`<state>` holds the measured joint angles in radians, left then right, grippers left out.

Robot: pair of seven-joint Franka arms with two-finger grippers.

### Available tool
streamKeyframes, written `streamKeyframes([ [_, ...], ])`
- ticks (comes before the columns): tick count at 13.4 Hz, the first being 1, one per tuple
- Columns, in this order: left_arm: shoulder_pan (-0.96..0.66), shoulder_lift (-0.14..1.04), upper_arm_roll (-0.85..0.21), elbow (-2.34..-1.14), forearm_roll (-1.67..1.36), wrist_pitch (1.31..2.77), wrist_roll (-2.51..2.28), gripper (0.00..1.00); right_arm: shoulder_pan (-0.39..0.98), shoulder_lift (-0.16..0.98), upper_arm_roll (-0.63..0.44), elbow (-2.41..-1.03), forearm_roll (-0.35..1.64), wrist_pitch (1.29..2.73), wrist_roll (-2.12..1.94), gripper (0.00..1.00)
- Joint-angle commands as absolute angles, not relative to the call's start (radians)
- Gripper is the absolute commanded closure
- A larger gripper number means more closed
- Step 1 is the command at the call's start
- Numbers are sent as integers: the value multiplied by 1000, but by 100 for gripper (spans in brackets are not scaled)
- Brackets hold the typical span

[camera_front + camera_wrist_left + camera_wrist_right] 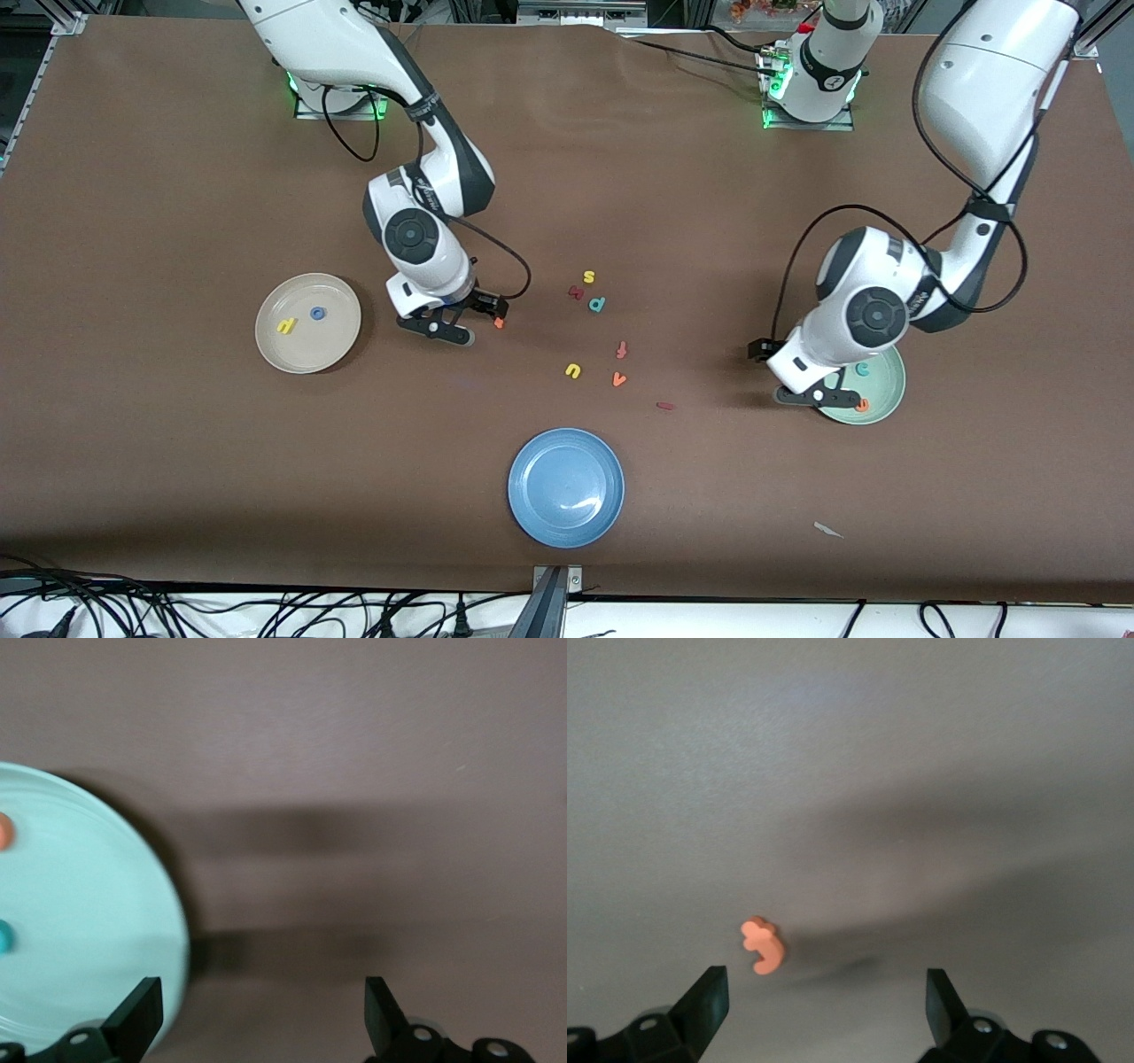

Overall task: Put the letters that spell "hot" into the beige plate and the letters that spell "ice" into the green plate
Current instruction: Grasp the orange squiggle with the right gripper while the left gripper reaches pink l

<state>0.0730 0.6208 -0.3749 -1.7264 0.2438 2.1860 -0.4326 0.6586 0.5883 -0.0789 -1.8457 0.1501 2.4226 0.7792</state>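
Observation:
The fingers of my right gripper don't reach the orange t (500,322) yet, so they would miss if I closed now. I will lower the gripper about 3 cm and move it about 3 cm across, toward the t, first.
The beige plate (307,354) holds the yellow h (285,326) and the blue o (317,313). The orange t (499,322) (764,944) lies on the table beside it, toward the middle. My right gripper (483,321) (824,1001) hangs open low over the table, the t just ahead of one finger. The green plate (886,390) (89,904) holds the teal c (861,369) (4,936) and the orange e (861,405) (4,831). My left gripper (797,385) (263,1010) is open and empty at that plate's rim. The dark red i (665,406) lies on the table.
A blue plate (567,486) sits nearest the front camera. Loose letters lie mid-table: yellow s (588,276), a red letter (576,291), teal p (597,304), red-orange f (622,349), yellow u (573,370), orange v (619,379). A pale scrap (828,530) lies near the front edge.

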Motion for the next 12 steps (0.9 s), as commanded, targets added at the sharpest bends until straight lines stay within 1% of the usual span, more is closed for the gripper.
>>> streamKeyframes([
  [1,19,664,-370,-1657,199,2175,-640,0,690,621,-84,-1841,160,2491,824,2],
  [2,-12,676,-370,-1638,199,2175,-737,0,696,627,-84,-1841,160,2509,825,3],
  [5,-86,725,-370,-1586,198,2175,-1006,0,703,652,-84,-1839,155,2545,824,21],
  [8,-130,774,-368,-1517,198,2175,-1251,0,716,666,-84,-1839,150,2566,822,35],
  [9,-147,799,-367,-1484,198,2175,-1338,0,716,666,-84,-1839,149,2566,822,36],
  [10,-156,822,-365,-1455,199,2175,-1417,0,716,666,-84,-1839,149,2566,821,43],
  [12,-172,854,-362,-1401,201,2175,-1541,0,716,666,-84,-1839,149,2566,816,63],
])
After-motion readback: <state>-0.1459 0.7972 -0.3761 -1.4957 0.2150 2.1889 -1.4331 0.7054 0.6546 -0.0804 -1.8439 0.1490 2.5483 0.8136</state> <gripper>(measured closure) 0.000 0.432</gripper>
